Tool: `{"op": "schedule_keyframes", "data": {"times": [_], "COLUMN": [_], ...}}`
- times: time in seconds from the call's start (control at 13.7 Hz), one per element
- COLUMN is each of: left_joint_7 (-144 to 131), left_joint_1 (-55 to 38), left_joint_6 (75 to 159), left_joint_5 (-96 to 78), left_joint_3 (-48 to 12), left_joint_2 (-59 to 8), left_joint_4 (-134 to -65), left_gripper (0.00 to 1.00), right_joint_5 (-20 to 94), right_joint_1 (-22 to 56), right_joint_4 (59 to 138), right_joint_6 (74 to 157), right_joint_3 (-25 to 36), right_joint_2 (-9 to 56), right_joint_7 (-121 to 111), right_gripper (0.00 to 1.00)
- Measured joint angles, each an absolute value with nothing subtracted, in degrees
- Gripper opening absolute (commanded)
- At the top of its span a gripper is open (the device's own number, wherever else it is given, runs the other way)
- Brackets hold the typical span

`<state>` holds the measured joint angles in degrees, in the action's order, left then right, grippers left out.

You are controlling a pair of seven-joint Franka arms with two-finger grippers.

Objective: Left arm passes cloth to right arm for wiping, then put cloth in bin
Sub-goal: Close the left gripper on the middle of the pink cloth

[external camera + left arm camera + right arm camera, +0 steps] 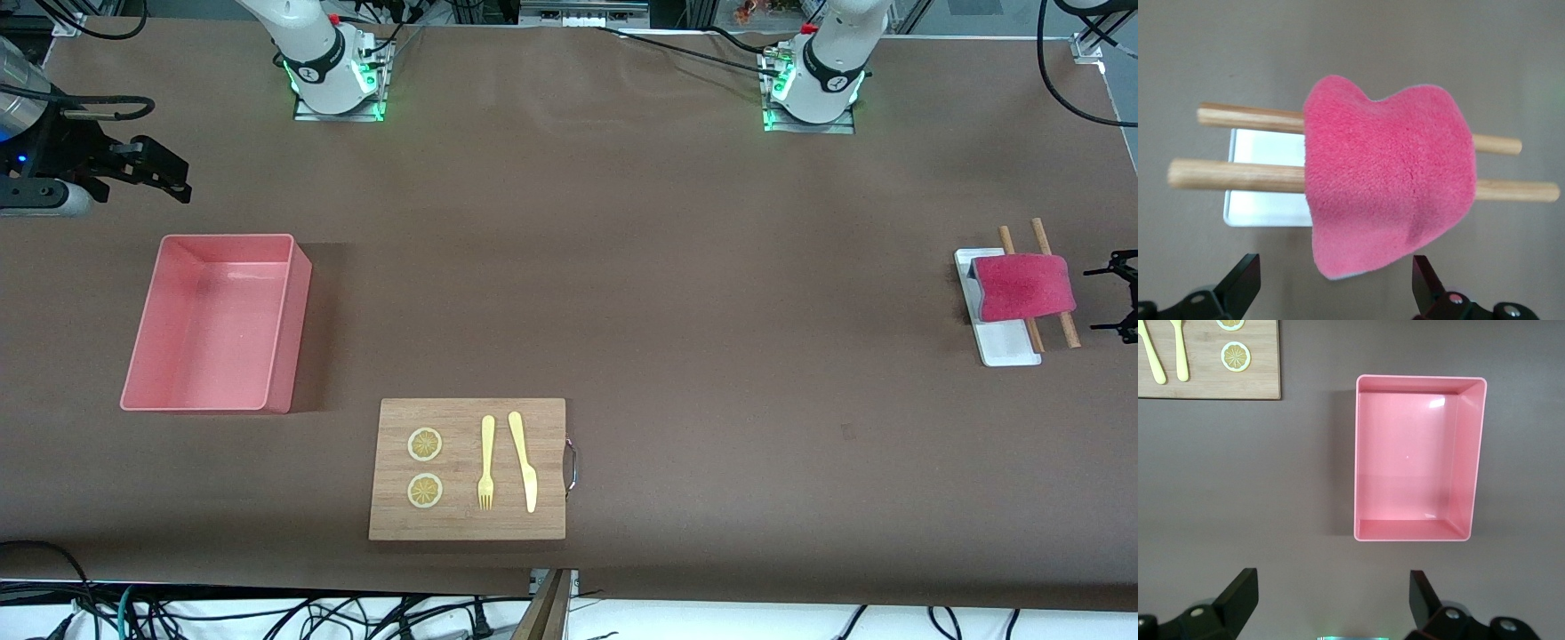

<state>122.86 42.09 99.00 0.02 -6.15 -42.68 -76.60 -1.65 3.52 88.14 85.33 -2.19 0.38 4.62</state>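
The left gripper grabs the cloth by its hanging edge (1069,290) next, to keep the crimson-pink cloth's broad middle (1021,286) free to pass over for wiping.
The crimson-pink cloth (1022,286) hangs draped over two wooden sticks (1069,327) that lie across a small white tray (1009,348) at the left arm's end of the table. In the left wrist view the cloth (1388,180) fills the middle. My left gripper (1117,298) is open and empty, low beside the cloth and apart from it; in its wrist view (1336,293) the cloth's lower edge hangs just short of the fingertips. The pale pink bin (298,329) stands empty at the right arm's end; it also shows in the right wrist view (1469,453). My right gripper (173,178) (1331,607) is open and empty, up over bare table beside the bin.
A wooden board (551,427) with a metal handle lies near the front edge, holding two lemon slices (425,444), a yellow fork (486,462) and a yellow knife (524,462). Its corner shows in the right wrist view (1218,383). Cables hang at the table's front edge.
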Motion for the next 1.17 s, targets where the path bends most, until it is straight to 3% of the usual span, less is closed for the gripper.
{"op": "schedule_keyframes", "data": {"times": [0.22,0.29,0.37,0.44,0.51,0.59,1.17], "left_joint_7": [128.2,129.1,129.9,130.5,130.9,131.1,134.3], "left_joint_1": [42.1,42.2,42.2,42.3,42.3,42.5,43.6], "left_joint_6": [99.0,98.9,98.9,98.9,98.9,98.9,97.3], "left_joint_5": [0.0,0.0,0.0,0.0,0.0,0.0,0.0], "left_joint_3": [-6.2,-6.2,-6.2,-6.2,-6.2,-6.1,-6.2], "left_joint_2": [-44.3,-45.0,-45.5,-46.0,-46.2,-46.3,-46.2], "left_joint_4": [-76.4,-76.4,-76.4,-76.4,-76.4,-76.4,-74.9], "left_gripper": [1.00,0.85,0.47,0.20,0.05,0.00,0.00], "right_joint_5": [-1.7,-1.7,-1.7,-1.7,-1.7,-1.7,-1.7], "right_joint_1": [3.5,3.5,3.5,3.5,3.5,3.5,3.5], "right_joint_4": [88.1,88.1,88.1,88.1,88.1,88.1,88.1], "right_joint_6": [85.3,85.3,85.3,85.3,85.3,85.3,85.3], "right_joint_3": [-2.2,-2.2,-2.2,-2.2,-2.2,-2.2,-2.2], "right_joint_2": [0.4,0.4,0.4,0.4,0.4,0.4,0.4], "right_joint_7": [4.6,4.6,4.6,4.6,4.6,4.6,4.6], "right_gripper": [1.00,1.00,1.00,1.00,1.00,1.00,1.00]}}
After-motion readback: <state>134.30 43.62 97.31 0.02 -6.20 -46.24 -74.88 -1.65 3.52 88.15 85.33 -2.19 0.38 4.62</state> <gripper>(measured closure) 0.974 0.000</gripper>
